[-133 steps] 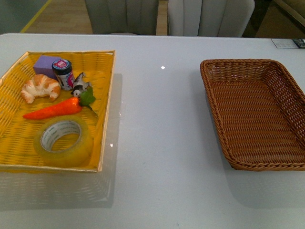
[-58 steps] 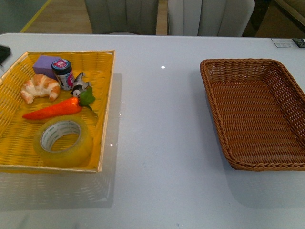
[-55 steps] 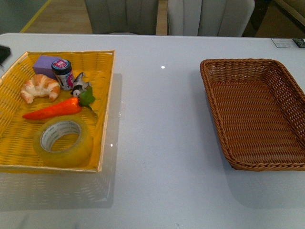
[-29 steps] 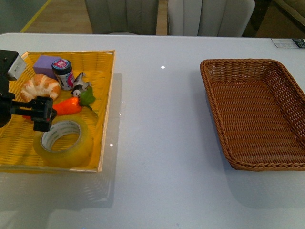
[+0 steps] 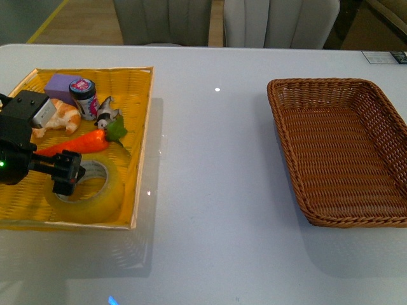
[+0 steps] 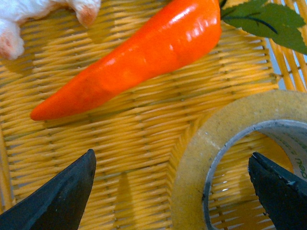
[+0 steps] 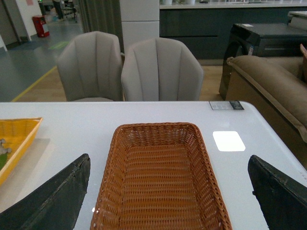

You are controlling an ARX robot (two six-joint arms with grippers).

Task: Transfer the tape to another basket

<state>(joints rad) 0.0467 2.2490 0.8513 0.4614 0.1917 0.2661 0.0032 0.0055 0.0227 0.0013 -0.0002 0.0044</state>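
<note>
The left gripper takes hold of the yellowish roll by its ring wall [image 6: 196,167] next, to move it to the other basket.
The tape [image 5: 100,193], a yellowish roll with a white core, lies flat in the front of the yellow basket [image 5: 143,127]. My left gripper [image 5: 67,176] is open and hangs just over the roll's left side. In the left wrist view the left gripper [image 6: 171,154] straddles the roll's wall [image 6: 196,163]: one finger stands outside it and the other over its hole. The dark brown basket [image 5: 280,127] stands empty at the right. My right gripper [image 7: 169,158] is open and empty, above and in front of the brown basket [image 7: 158,177]. It does not show in the front view.
The yellow basket also holds an orange carrot [image 5: 82,143] right behind the tape, a croissant [image 5: 63,117], a purple block [image 5: 60,82], a small jar [image 5: 84,96] and a small figure [image 5: 108,114]. Bare white table lies between the baskets. Chairs [image 5: 267,22] stand behind the table.
My left arm has come in from the left and moved right and forward over the yellow basket, down to the tape. The tape and both baskets have not moved.
</note>
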